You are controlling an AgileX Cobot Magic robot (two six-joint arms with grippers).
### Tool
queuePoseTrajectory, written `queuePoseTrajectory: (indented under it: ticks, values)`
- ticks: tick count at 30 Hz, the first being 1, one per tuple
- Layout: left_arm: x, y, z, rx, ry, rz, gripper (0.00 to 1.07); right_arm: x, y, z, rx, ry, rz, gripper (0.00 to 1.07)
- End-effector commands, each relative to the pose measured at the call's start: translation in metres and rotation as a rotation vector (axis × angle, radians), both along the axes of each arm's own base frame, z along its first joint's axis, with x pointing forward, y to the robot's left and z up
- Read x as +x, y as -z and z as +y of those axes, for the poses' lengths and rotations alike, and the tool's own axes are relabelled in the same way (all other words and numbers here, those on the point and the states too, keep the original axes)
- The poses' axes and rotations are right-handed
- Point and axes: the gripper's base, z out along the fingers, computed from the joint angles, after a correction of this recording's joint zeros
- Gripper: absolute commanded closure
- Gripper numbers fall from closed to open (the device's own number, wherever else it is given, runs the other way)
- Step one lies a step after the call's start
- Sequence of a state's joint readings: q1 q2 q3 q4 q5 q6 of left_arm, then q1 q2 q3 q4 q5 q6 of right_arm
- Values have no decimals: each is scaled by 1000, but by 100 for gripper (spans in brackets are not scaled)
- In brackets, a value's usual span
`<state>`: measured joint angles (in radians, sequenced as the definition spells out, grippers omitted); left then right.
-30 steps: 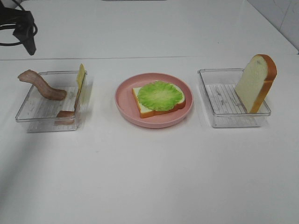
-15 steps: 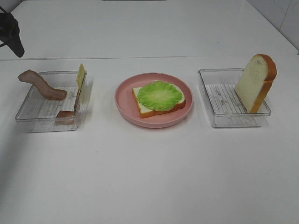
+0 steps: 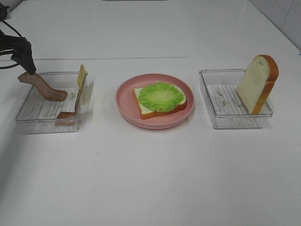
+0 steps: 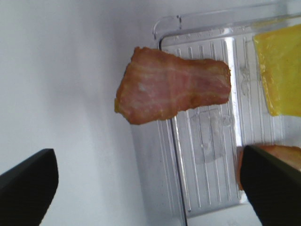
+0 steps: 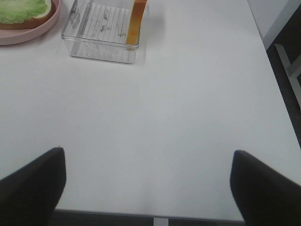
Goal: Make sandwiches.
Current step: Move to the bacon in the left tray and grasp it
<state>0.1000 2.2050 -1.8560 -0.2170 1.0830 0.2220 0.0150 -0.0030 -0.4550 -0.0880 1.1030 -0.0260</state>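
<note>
The bacon strip's raised end (image 3: 27,77) has room for the fingers. My left gripper will next grab the bacon strip leaning over the tray's rim by that end.
On the pink plate (image 3: 125,107) in the middle lies a bread slice (image 3: 143,110) with a green lettuce leaf (image 3: 162,96) on it. The clear left tray (image 3: 47,126) holds a curled bacon strip (image 3: 46,88), a yellow cheese square (image 3: 81,77) on edge and a second bacon piece (image 3: 66,116). My left gripper (image 3: 23,56) hangs open just above the raised end of the bacon strip (image 4: 174,87), its fingers (image 4: 28,183) wide on either side and apart from it. The right gripper (image 5: 148,188) is open over bare table and holds nothing.
A clear right tray (image 3: 235,122) holds one upright bread slice (image 3: 257,84); the right wrist view shows that tray (image 5: 101,52) ahead, with the plate (image 5: 28,35) beside it. The table's edge runs close under the right gripper.
The left gripper has come down and in from the upper left to just above the bacon strip's raised end. Nothing else has moved.
</note>
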Motion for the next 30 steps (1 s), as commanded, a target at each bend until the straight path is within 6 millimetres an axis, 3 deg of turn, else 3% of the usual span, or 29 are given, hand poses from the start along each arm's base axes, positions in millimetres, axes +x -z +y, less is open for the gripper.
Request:
queuePoseTrajectory:
  ticks: [1, 18, 24, 30]
  values:
    - [7, 12, -2, -22, -17, -35, 8, -4, 1, 0, -2, 2, -36, 16]
    - [26, 54, -9, -133, -56, -96, 8, -4, 1, 0, -2, 2, -36, 16]
    - [28, 56, -9, -139, -67, -111, 9, -4, 1, 0, -2, 2, -36, 16]
    - [27, 56, -11, -166, -73, -98, 21, -4, 1, 0, -2, 2, -36, 16]
